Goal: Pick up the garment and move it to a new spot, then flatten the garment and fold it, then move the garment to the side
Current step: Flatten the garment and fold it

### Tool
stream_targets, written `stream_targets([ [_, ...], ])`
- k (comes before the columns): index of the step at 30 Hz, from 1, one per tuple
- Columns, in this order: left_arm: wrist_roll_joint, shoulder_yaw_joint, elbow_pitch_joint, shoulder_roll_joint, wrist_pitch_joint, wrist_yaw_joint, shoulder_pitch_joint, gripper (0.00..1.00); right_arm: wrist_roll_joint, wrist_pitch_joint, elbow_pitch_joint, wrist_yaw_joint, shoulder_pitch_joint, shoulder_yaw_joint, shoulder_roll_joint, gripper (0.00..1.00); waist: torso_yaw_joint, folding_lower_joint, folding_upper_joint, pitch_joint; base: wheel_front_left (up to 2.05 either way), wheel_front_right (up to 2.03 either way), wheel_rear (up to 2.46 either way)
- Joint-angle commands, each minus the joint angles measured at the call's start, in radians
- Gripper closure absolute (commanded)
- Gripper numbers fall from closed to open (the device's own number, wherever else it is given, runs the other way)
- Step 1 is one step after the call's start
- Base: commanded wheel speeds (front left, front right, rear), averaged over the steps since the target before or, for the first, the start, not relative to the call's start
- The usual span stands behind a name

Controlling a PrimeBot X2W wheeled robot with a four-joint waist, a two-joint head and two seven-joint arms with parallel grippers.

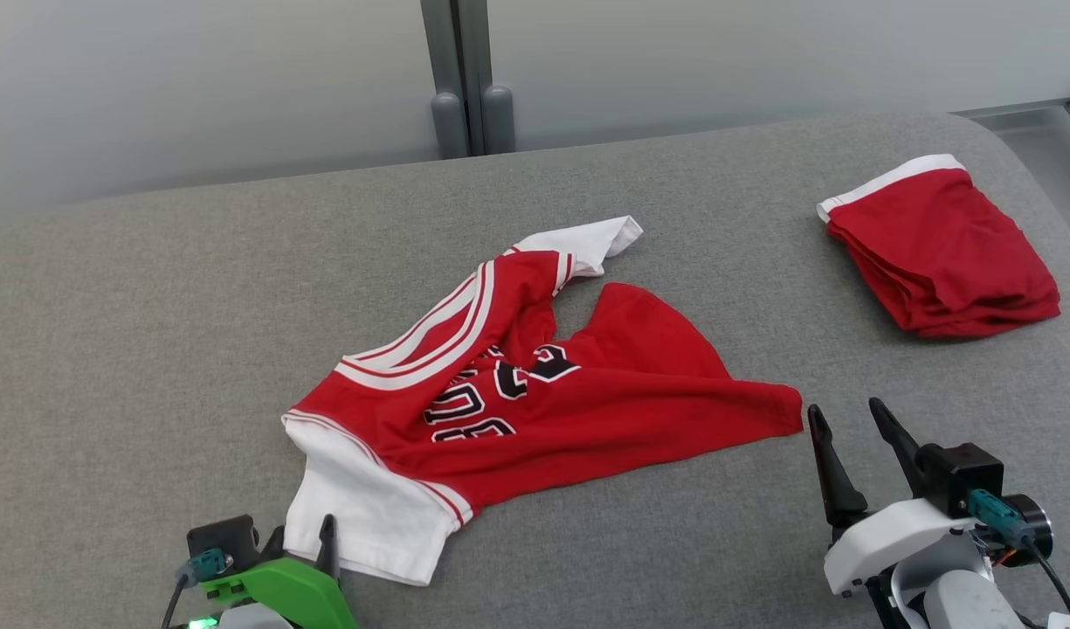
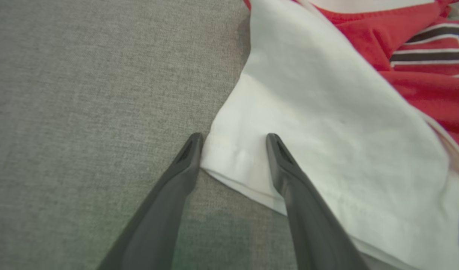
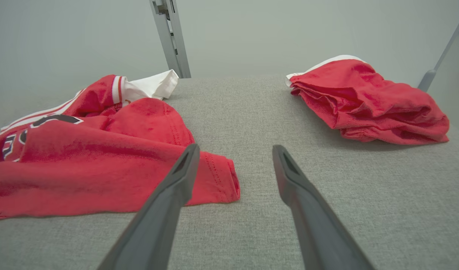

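My right gripper should take hold of the garment's red hem corner (image 1: 790,409) next, because the garment's edge stands up in a fold there while its red body (image 1: 615,430) lies slack.
The garment (image 1: 543,393) is a red jersey with white sleeves and black lettering, lying crumpled in the middle of the grey padded table (image 1: 150,349). My left gripper (image 1: 306,543) is at the near white sleeve (image 2: 308,112). It stands open, its fingers straddling the sleeve's corner hem (image 2: 233,161), one finger on the cloth and the other on the bare table. My right gripper (image 1: 845,409) is open just right of the garment's red hem corner (image 3: 218,176), with nothing between its fingers (image 3: 289,176).
A second red garment (image 1: 945,253), folded and edged with a white band, lies at the far right of the table (image 3: 364,101). A grey post (image 1: 469,79) rises behind the table's back edge. The table's rounded right edge is close to the folded pile.
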Motion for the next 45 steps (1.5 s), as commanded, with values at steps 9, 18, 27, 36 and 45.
stream_targets([
  [9,-0.001,-0.022,-0.012,-0.010,-0.065,-0.012,-0.029,1.00,-0.104,0.022,0.092,-0.001,-0.037,-0.058,-0.003,0.00,0.028,0.0000,0.0000,0.005,0.00,0.00,0.00],
  [18,0.010,-0.033,-0.098,-0.010,-0.124,-0.003,-0.026,1.00,-0.188,0.072,0.225,-0.001,-0.116,-0.079,-0.004,0.00,0.071,0.0000,0.0000,0.024,0.00,0.00,0.00],
  [27,0.020,-0.045,-0.198,-0.011,-0.156,0.010,0.003,1.00,-0.177,0.094,0.407,-0.001,-0.217,-0.064,-0.003,0.00,0.096,0.0000,0.0000,0.041,0.00,0.00,0.00],
  [36,0.028,-0.054,-0.269,0.002,-0.165,0.016,0.024,1.00,-0.086,0.086,0.511,-0.001,-0.269,0.035,-0.018,0.99,0.086,0.0000,0.0000,0.026,0.00,0.00,0.00],
  [45,0.016,-0.056,-0.330,0.014,-0.166,0.015,0.050,1.00,0.034,0.074,0.459,-0.001,-0.240,0.112,-0.029,1.00,0.065,0.0000,0.0000,-0.021,0.00,0.00,0.00],
])
